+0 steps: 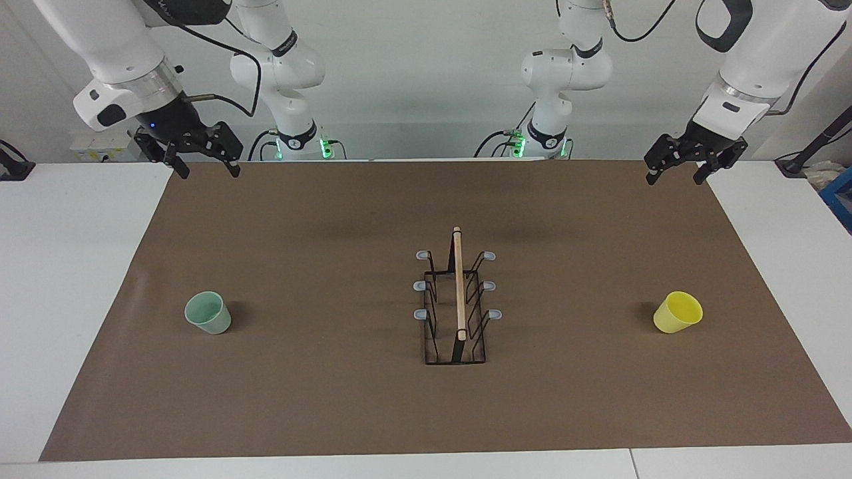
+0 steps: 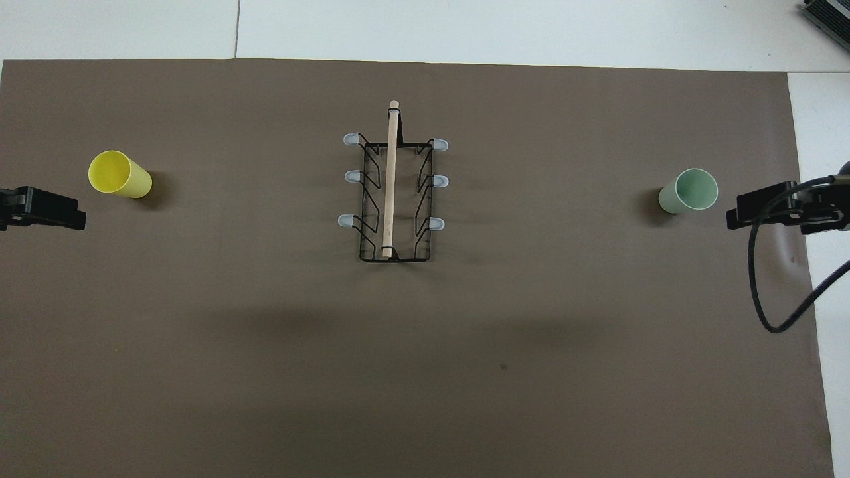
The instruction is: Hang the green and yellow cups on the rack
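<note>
My right gripper will next grab the pale green cup by its outer side (image 2: 669, 200), so that the pale green cup's opening (image 2: 696, 188) stays free to slip over a rack peg.
The black wire rack (image 1: 456, 313) (image 2: 393, 192), with a wooden rod along its top and grey-tipped pegs on both sides, stands in the middle of the brown mat. No cup hangs on it. The pale green cup (image 1: 208, 313) (image 2: 689, 190) stands upright toward the right arm's end of the table. Toward the left arm's end stands the yellow cup (image 1: 678, 312) (image 2: 119, 174), also upright. My right gripper (image 1: 207, 164) hangs open above the mat's right side, just beyond the green cup, holding nothing. My left gripper (image 1: 675, 174) is open and empty too, raised over its own corner of the mat.
A brown mat (image 1: 333, 399) covers most of the white table (image 1: 66, 299). A black cable (image 2: 764, 292) loops down from the right arm over the mat's edge. A blue crate corner (image 1: 840, 196) sits past the left arm's end.
</note>
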